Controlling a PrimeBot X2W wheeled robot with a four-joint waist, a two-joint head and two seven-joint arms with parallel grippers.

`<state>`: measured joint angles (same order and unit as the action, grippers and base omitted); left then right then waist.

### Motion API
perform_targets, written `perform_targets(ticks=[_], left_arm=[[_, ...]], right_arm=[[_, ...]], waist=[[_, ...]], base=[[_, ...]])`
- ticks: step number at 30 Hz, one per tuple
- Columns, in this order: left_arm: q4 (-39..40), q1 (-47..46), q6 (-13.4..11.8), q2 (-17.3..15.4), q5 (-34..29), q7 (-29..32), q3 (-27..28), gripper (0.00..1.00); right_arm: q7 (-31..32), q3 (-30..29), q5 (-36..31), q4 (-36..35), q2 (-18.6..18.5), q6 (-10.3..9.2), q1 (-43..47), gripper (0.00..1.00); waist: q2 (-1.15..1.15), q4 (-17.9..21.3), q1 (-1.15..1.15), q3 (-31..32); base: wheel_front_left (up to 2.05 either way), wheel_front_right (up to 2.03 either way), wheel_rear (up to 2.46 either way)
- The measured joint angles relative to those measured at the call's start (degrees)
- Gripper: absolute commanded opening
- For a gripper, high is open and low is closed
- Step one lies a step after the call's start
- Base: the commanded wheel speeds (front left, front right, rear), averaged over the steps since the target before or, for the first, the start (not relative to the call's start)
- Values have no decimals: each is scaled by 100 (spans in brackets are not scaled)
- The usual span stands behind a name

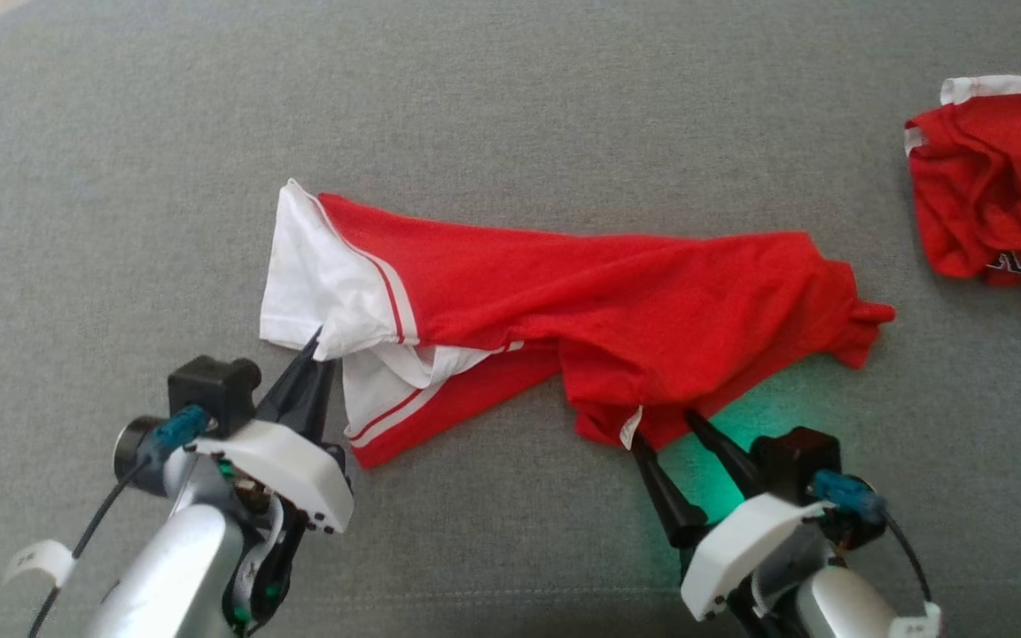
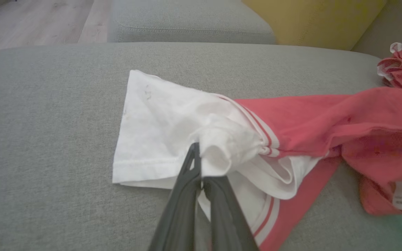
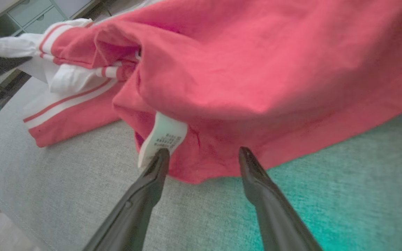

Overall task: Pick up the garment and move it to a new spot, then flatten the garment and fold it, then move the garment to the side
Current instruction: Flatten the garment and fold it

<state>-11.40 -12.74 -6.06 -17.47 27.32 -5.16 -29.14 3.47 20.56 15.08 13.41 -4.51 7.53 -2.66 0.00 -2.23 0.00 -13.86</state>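
My right gripper grabs the garment by its red hem [image 3: 204, 164] beside the care label next, to spread the garment out flat.
A red garment [image 1: 581, 301] with white sleeves and red-white stripes lies rumpled across the grey cushion [image 1: 510, 115]. My left gripper [image 1: 315, 341] is shut on a bunched fold of the white sleeve [image 2: 218, 150] at the garment's left end. In the left wrist view the left gripper [image 2: 199, 164] pinches that white cloth between its tips. My right gripper [image 1: 663, 427] stands open at the garment's lower red hem [image 3: 204, 164], one finger against the white care label [image 3: 161, 137], the other on the red edge. Nothing is clamped between its fingers.
A second red and white garment [image 1: 998, 186] lies crumpled at the cushion's far right. A green glow [image 1: 714, 483] falls on the cushion by the right gripper. A yellow cushion [image 2: 312, 21] and another grey seat [image 2: 187, 21] stand behind; wooden floor [image 2: 30, 21] lies beyond.
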Motion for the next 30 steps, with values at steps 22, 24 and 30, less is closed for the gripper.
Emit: perform_targets(ticks=[22,24,30], left_arm=[[20,-64,-107,3,9,-153,0,0],[58,-61,-156,-20,9,-158,18,0],[322,-55,-264,-147,9,-199,157,0]], right_arm=[[260,124,123,833,-109,0,-366,0],[316,116,158,550,-238,0,-141,0],[563,-183,122,-748,-678,0,211,0]], waist=[[0,4,0,125],[0,46,0,173],[0,162,0,349]], base=[[0,0,0],[0,0,0],[0,0,0]])
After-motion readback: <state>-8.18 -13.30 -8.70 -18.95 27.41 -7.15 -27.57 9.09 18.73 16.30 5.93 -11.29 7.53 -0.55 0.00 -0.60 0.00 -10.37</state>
